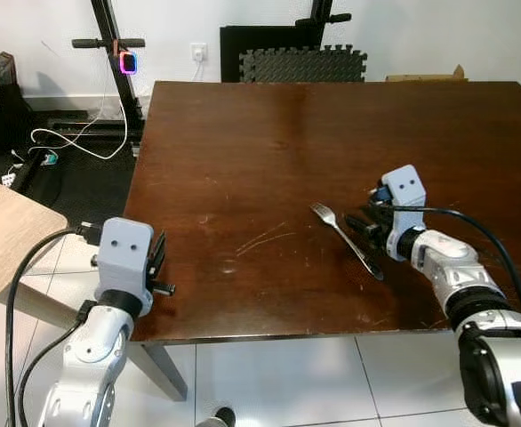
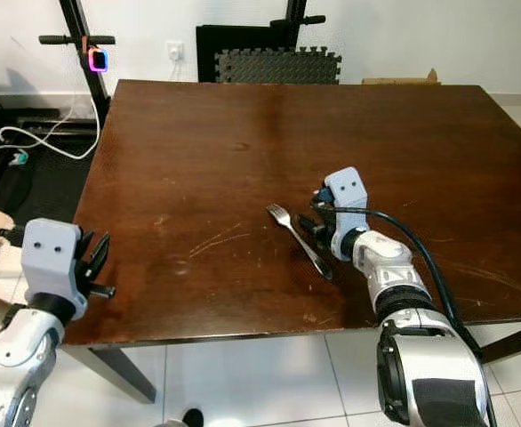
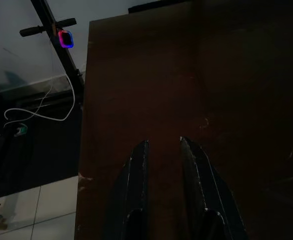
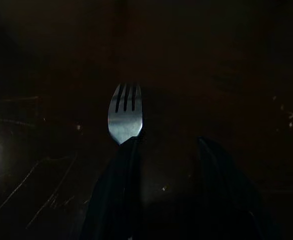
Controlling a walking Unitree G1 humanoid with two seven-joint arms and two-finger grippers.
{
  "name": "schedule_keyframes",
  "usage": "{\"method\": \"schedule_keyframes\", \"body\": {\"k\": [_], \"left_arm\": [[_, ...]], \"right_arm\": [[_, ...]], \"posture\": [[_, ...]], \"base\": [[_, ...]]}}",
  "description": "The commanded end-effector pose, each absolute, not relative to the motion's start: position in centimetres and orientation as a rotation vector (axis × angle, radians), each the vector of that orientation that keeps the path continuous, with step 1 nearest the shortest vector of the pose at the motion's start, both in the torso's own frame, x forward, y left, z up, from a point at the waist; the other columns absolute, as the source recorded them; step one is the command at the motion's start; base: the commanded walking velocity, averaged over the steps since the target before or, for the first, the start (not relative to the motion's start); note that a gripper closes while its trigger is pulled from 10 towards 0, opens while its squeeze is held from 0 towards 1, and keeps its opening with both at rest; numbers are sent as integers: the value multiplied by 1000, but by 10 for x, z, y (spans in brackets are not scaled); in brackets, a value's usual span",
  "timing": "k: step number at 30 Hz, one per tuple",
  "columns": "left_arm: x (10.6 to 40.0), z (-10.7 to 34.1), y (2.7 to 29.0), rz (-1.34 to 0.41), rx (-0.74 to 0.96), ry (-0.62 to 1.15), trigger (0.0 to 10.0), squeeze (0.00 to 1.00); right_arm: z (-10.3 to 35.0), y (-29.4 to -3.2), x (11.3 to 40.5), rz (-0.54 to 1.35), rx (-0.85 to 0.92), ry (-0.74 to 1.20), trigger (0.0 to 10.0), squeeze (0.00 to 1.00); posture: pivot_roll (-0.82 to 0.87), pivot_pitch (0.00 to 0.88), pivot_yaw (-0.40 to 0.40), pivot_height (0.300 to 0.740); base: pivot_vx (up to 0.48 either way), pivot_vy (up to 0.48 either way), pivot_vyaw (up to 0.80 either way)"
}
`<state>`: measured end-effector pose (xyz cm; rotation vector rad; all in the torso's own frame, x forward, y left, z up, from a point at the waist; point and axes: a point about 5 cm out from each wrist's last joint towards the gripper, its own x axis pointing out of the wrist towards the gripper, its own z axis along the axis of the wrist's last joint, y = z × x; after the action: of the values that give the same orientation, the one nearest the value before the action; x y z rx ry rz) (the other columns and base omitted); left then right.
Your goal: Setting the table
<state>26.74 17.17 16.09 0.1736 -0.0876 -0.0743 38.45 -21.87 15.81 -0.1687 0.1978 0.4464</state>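
Observation:
The fork's pointed teeth lie on the table, so the right gripper should next grab the fork by its slim handle, just behind the fork's head.
A silver fork lies on the dark brown table, right of the middle near the front, tines pointing away and to the left. My right gripper rests low over its handle and is open. In the right wrist view the fork's head sticks out ahead of one finger, with the handle hidden beneath it and nothing between the two fingers. My left gripper hovers at the table's front left edge, open, with its fingers a little apart over bare wood.
A lighter wooden table stands at the left across a gap of tiled floor. Behind the table are a black stand with a pink-lit device, white cables, foam mats and a cardboard box.

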Motion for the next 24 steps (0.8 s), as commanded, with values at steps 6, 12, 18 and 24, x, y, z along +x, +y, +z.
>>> {"method": "schedule_keyframes", "body": {"k": [6, 12, 18, 24], "left_arm": [[262, 156, 173, -69, 177, -60, 10000, 0], [259, 157, 176, -62, 182, -56, 10000, 0], [259, 158, 176, -60, 185, -57, 10000, 0], [260, 158, 176, -65, 187, -57, 10000, 0]], "right_arm": [[146, -208, 384, 474, -245, 274, 10000, 0], [141, -205, 382, 490, -254, 298, 10000, 0], [138, -209, 382, 441, -285, 309, 10000, 0], [133, -215, 380, 399, -258, 344, 10000, 0]], "posture": [[186, 149, 45, 740], [196, 151, 45, 740], [201, 144, 46, 740], [200, 138, 52, 740]], "base": [[0, 0, 0], [0, 0, 0], [0, 0, 0], [0, 0, 0]]}}
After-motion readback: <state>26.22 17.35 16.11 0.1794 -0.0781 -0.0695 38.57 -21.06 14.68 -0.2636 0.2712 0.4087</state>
